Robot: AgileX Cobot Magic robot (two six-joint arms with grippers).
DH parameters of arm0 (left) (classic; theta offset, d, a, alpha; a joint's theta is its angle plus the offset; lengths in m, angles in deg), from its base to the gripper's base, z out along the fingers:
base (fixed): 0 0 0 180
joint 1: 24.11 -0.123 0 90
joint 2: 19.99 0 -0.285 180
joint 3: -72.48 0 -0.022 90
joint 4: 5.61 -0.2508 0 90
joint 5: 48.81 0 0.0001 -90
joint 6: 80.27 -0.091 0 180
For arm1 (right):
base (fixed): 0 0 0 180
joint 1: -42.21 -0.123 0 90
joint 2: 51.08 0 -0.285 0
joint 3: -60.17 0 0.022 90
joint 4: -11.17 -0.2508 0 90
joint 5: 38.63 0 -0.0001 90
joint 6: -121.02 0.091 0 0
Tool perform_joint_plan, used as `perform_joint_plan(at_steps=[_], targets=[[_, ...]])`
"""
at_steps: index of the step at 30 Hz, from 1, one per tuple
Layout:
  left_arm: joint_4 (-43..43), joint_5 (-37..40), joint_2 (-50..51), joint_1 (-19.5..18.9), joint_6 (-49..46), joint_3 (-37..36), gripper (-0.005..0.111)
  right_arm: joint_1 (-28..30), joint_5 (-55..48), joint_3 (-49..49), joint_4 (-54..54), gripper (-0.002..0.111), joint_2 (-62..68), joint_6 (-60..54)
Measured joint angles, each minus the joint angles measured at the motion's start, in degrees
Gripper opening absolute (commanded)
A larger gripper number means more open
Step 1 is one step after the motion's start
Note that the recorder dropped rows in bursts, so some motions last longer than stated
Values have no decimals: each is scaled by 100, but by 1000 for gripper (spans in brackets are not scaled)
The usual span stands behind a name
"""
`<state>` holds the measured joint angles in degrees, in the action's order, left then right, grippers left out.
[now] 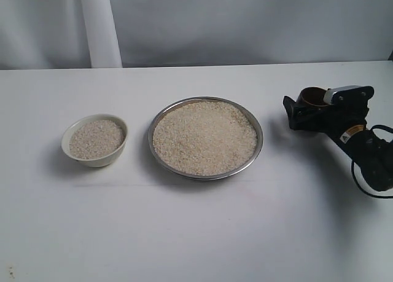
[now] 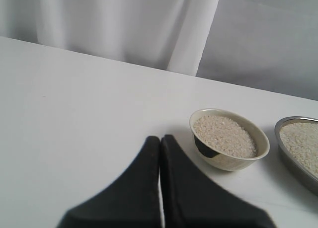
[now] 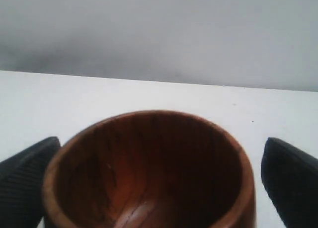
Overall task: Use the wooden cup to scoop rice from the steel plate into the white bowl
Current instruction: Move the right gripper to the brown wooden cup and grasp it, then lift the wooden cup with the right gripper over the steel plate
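Note:
I need to scoop rice from the steel plate, so next I should grab the wooden cup by its round side (image 1: 311, 112) with my right gripper.
The steel plate (image 1: 150, 134) lies mid-table, heaped with rice (image 1: 204, 137). To its left stands the white bowl (image 1: 95, 159), also holding rice (image 1: 96, 139). The wooden cup (image 1: 312, 96) sits to the right of the plate, between the fingers of my right gripper (image 1: 313, 107). In the right wrist view the cup (image 3: 149, 173) looks empty. My right gripper (image 3: 160, 141) is open around it, with a gap at one finger (image 3: 290, 178). My left gripper (image 2: 160, 138) is shut and empty, well away from the bowl (image 2: 226, 161), outside the exterior view. The plate's rim (image 2: 290, 163) shows beside the bowl.
A white tabletop (image 1: 196, 233) carries everything. A pale curtain (image 1: 98, 24) hangs behind the table's far edge. The right arm's black body and cable (image 1: 368, 159) occupy the right edge of the table.

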<state>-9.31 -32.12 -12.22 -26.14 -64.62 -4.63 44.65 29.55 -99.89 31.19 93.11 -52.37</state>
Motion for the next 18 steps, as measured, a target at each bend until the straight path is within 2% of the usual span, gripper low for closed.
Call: perform_joint_plan(at_steps=[18], targets=[[0,0,0,0,0,0,0,0,-65,-128,40,105,283,13]])
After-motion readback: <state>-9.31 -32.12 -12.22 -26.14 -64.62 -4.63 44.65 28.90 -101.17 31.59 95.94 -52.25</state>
